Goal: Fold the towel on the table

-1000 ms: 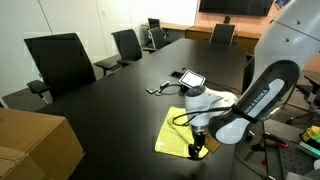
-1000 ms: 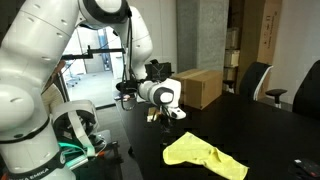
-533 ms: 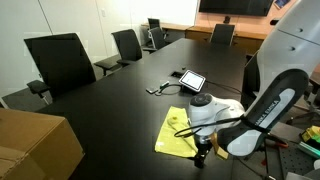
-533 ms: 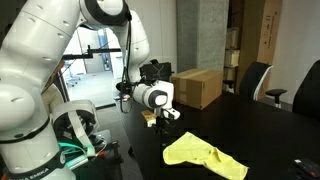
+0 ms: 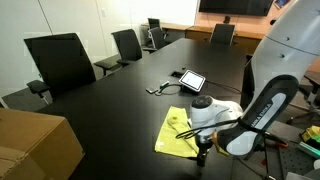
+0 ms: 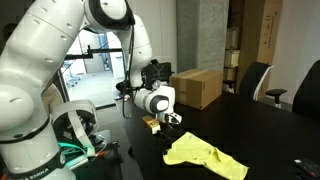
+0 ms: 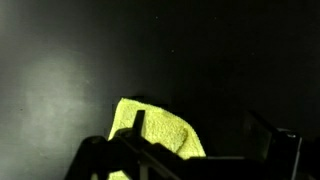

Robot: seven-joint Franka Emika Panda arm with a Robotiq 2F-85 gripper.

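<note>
My gripper grabs the yellow towel's (image 5: 176, 132) corner nearest the table edge next, to fold it over the rest.
A yellow towel (image 5: 176, 132) lies crumpled on the black table (image 5: 110, 110) near its edge. It shows in both exterior views (image 6: 205, 156) and in the wrist view (image 7: 150, 132). My gripper (image 5: 200, 152) hangs low at the towel's corner nearest the table edge, also seen in an exterior view (image 6: 168, 126). In the wrist view the gripper (image 7: 197, 128) is open. One finger is over the towel's corner and the other is over bare table. Nothing is held between the fingers.
A tablet (image 5: 190, 79) and a cable lie on the table beyond the towel. A cardboard box (image 5: 35, 145) stands on the table, also seen in an exterior view (image 6: 195, 86). Office chairs (image 5: 60, 60) line the far side. The table edge is right beside the gripper.
The arm has shifted toward the table edge and lowered. The gripper has come down at the towel's near corner. The towel has not moved.
</note>
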